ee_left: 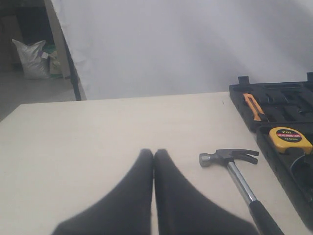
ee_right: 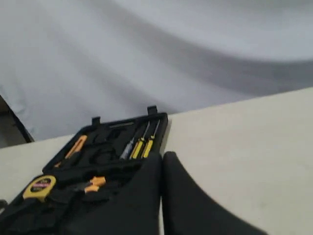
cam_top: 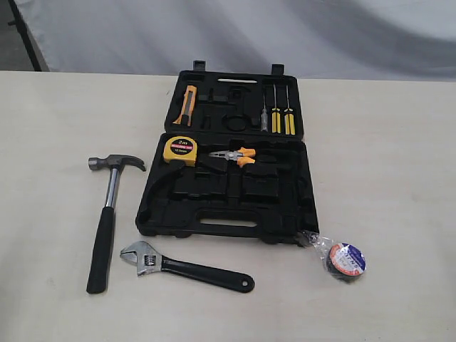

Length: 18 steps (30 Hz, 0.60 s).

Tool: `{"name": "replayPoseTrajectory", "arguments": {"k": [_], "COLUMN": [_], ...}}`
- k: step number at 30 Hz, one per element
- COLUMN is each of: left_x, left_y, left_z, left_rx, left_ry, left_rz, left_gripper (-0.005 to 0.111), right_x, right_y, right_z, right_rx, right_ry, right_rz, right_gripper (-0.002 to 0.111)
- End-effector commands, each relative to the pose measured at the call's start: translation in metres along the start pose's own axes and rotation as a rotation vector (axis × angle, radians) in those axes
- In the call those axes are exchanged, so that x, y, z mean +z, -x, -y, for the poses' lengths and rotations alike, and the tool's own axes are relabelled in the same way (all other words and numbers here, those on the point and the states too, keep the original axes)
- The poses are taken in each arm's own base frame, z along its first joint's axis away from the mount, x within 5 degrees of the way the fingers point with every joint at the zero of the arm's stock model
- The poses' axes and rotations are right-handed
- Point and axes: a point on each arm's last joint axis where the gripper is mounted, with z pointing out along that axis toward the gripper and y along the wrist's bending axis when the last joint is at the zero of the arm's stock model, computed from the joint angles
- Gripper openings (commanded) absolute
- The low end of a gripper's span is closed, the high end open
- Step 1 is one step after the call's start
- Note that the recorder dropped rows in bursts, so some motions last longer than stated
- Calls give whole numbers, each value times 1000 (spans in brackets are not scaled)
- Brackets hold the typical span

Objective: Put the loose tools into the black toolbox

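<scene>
Next, my right gripper grabs the wrapped tape roll by its round body (cam_top: 345, 261) to put it into the black toolbox.
The black toolbox (cam_top: 292, 206) lies open at the table's middle, its two halves flat. Left of it rests the claw hammer (cam_top: 108, 206), head toward the back; the left wrist view shows the same hammer (ee_left: 230, 159). In front lies the adjustable wrench (cam_top: 182, 267), jaw end to the left. The wrapped black tape roll (cam_top: 344, 261) sits off the case's front right corner. My left gripper (ee_left: 153, 152) is shut and empty, hovering left of the hammer head. My right gripper (ee_right: 162, 155) is shut and empty, near the toolbox (ee_right: 105, 161). Neither gripper shows in the exterior view.
Inside the case sit a yellow tape measure (cam_top: 179, 150), orange-handled pliers (cam_top: 235, 156), a utility knife (cam_top: 187, 104) and screwdrivers (cam_top: 278, 119). A white curtain hangs behind the table; a dark stand (ee_left: 71, 73) and a bag (ee_left: 30, 58) are off the far left edge.
</scene>
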Motion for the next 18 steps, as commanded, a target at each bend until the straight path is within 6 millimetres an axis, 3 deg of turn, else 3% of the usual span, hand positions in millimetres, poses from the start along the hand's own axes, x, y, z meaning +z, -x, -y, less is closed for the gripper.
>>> {"name": "replayPoseTrajectory", "arguments": {"k": [1,11,14,18], "left_x": [-1,-1,-1,-1], "left_y": [-2,-2,-2,-2], "left_z": [0,0,0,0], "left_rx": [-22,-22,-22,-22], "left_ry": [-14,-14,-14,-14], "left_rz": [7,7,7,7], "left_gripper": [1,1,1,1], "right_x": [12,46,55,72], "right_y": [-12,-23,-32,-47], "right_z": [3,7,4,-12], "right_rx": [-21,-21,-43,-113], "right_ry": [-43,-134,-116,-28], "right_rz": [-172,-472,-546,-677], "right_gripper": [0,3,18,49]}}
